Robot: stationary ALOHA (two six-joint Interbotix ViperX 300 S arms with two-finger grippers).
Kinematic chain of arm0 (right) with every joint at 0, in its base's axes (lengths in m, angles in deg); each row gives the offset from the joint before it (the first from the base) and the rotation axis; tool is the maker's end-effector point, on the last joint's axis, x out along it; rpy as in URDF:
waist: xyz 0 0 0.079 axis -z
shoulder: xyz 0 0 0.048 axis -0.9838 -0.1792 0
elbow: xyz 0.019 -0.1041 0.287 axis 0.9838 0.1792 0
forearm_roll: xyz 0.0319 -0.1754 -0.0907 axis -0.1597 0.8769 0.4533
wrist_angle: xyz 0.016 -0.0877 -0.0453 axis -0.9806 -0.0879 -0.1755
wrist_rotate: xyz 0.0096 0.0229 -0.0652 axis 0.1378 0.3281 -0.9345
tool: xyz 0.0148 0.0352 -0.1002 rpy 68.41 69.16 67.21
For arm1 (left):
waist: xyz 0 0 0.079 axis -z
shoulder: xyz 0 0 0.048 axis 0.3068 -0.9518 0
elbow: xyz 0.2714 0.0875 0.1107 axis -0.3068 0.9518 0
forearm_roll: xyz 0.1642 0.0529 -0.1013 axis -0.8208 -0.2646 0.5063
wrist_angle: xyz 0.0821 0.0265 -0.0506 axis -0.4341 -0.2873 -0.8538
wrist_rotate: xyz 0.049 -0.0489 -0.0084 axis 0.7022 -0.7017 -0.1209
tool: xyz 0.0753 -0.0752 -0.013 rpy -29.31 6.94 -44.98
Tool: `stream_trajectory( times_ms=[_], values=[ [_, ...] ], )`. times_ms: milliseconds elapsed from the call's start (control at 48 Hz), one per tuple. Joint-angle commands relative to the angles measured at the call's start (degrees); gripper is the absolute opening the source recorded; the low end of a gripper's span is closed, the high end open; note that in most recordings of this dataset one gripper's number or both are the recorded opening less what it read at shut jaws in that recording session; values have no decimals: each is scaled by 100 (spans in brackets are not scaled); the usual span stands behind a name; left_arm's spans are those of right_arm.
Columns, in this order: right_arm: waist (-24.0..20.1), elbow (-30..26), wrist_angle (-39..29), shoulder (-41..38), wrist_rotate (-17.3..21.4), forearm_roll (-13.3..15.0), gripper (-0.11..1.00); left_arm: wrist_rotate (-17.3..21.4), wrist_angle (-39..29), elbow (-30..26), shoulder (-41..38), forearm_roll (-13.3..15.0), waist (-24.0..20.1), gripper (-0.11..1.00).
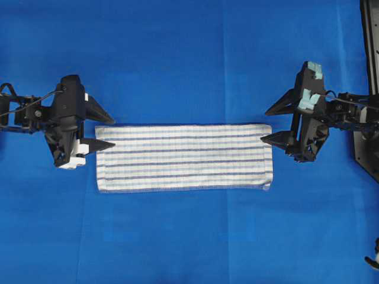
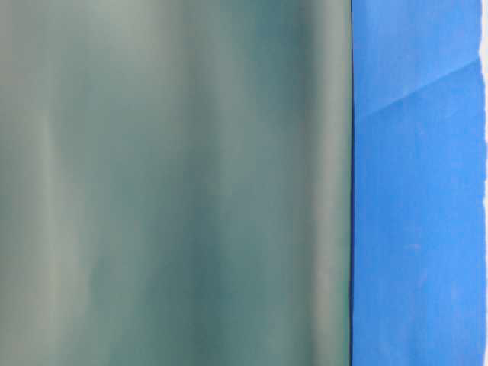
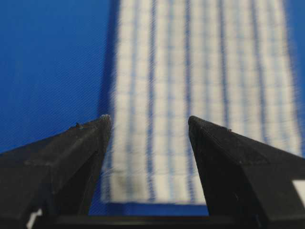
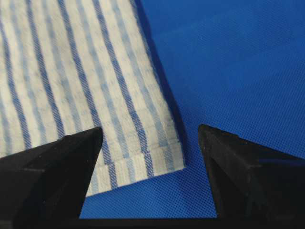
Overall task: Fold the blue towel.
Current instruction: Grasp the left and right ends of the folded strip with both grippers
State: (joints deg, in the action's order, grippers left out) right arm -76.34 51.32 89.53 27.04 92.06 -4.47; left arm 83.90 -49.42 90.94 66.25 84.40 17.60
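The left gripper grabs the striped towel (image 1: 183, 160) by a corner of its short end (image 1: 102, 188) next, to fold it.
The towel (image 1: 183, 157) lies flat in the middle of the table as a long white strip with thin blue stripes. My left gripper (image 1: 112, 132) is open at the towel's left end, its lower fingertip over the upper left corner. In the left wrist view the towel (image 3: 200, 71) stretches away past the open left gripper (image 3: 148, 121), nothing between the fingers. My right gripper (image 1: 264, 126) is open at the upper right corner. In the right wrist view that corner of the towel (image 4: 71, 71) lies flat below the open right gripper (image 4: 150, 130), not gripped.
A plain blue sheet (image 1: 189, 59) covers the whole table. A black frame (image 1: 370, 59) runs along the right edge. A blurred grey-green surface (image 2: 175, 183) fills most of the table-level view, with only a strip of blue sheet (image 2: 419, 191) showing beside it.
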Motion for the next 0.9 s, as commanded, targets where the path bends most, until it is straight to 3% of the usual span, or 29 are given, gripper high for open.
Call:
stream_trajectory(
  times_ms=[0, 354, 458, 646, 708, 875],
  values=[
    [18, -26, 211, -176, -9, 26, 86, 18, 18, -62, -149, -9, -158, 59],
    [97, -9, 1002, -1116, -9, -18, 80, 18, 53, -70, -791, 0, -519, 57],
    [97, -44, 1011, -1178, -18, 0, 63, 18, 18, -62, -809, -9, -527, 46],
    [97, -26, 1002, -1178, -35, 18, 16, 0, -35, -79, -809, 0, -527, 7],
    [97, -18, 1002, -1169, -44, 9, 4, 0, -97, -105, -809, 0, -527, 2],
    [97, -26, 993, -1160, -44, 9, 1, 0, -220, -132, -765, -9, -527, 2]
  ],
)
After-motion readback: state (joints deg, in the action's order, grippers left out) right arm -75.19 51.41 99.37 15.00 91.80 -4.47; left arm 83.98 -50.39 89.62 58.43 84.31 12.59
